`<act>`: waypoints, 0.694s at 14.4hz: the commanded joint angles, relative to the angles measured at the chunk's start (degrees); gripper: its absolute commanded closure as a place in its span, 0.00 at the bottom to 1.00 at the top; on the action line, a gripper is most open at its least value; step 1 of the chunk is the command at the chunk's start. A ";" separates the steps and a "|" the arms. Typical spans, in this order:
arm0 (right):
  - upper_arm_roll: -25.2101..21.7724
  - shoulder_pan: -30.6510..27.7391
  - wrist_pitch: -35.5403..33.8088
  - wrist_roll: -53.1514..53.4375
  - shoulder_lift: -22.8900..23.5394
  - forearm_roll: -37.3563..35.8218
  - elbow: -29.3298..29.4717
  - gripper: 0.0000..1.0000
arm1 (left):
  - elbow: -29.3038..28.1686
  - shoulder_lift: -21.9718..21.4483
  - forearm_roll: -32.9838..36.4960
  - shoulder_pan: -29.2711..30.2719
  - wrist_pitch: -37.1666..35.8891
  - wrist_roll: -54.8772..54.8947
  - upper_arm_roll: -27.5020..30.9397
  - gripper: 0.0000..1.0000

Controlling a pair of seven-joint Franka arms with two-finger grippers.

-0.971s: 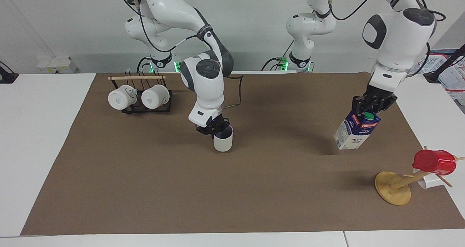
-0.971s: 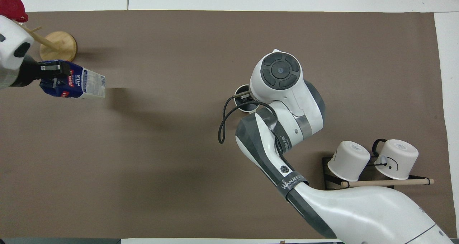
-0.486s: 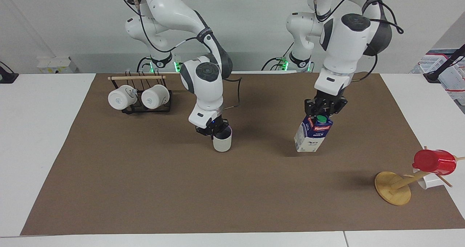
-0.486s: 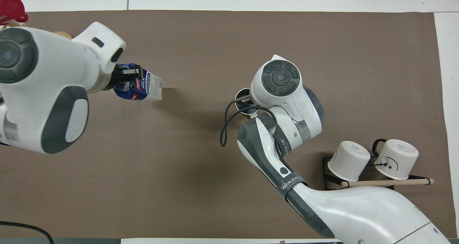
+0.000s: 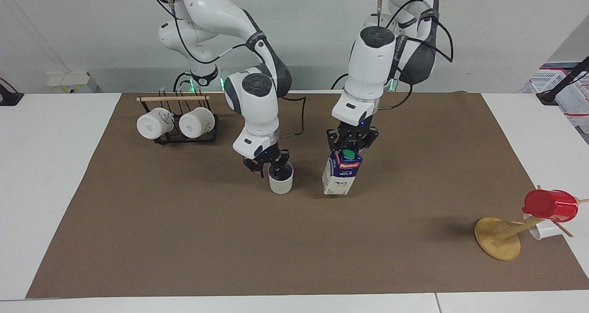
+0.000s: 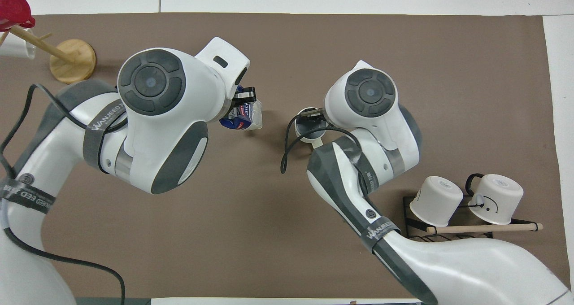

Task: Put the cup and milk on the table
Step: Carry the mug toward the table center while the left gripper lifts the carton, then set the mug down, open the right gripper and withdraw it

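Note:
My left gripper holds the carton and should keep holding it until I move it about 8 cm across, toward the mug under my right gripper, and lower it about 4 cm. The carton's lower edge (image 6: 258,116) hangs at a tilt above the brown sheet (image 6: 272,123) in the overhead view, so it's too early to let go.
The cup (image 5: 281,182), cream-white with a dark inside, stands upright on the brown sheet (image 5: 184,239) of the table, mid-table. My right gripper (image 5: 270,165) is right over its rim, fingers spread, one reaching into the cup. In the overhead view the right arm covers much of the cup (image 6: 309,134). The milk (image 5: 341,177), a blue and white carton with a green cap, hangs slightly tilted beside the cup, toward the left arm's end, its base a little above the sheet. My left gripper (image 5: 350,151) is shut on the carton's top. The carton shows partly in the overhead view (image 6: 245,120).
A black wire rack (image 5: 184,138) with two white mugs (image 5: 177,124) stands near the robots at the right arm's end. A wooden mug tree (image 5: 498,239) with a red cup (image 5: 550,205) and a white cup (image 5: 545,232) stands at the left arm's end.
My left gripper carried the milk from the left arm's end to beside the cup and still holds it above the sheet. My right gripper's fingers have spread at the cup's rim.

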 commanded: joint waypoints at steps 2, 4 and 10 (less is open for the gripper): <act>0.15 -5.39 -9.62 0.44 -4.70 -0.41 3.62 0.00 | 1.65 2.01 3.05 -3.10 1.65 -5.29 0.87 1.00; 0.24 -8.03 -17.00 0.00 -7.33 -0.41 5.83 0.00 | 1.65 2.80 5.76 -4.68 1.65 -8.37 0.87 1.00; 0.24 -15.15 -31.87 -1.94 -16.82 -0.32 2.60 0.00 | 0.15 3.15 7.89 -6.71 1.65 -9.87 0.78 1.00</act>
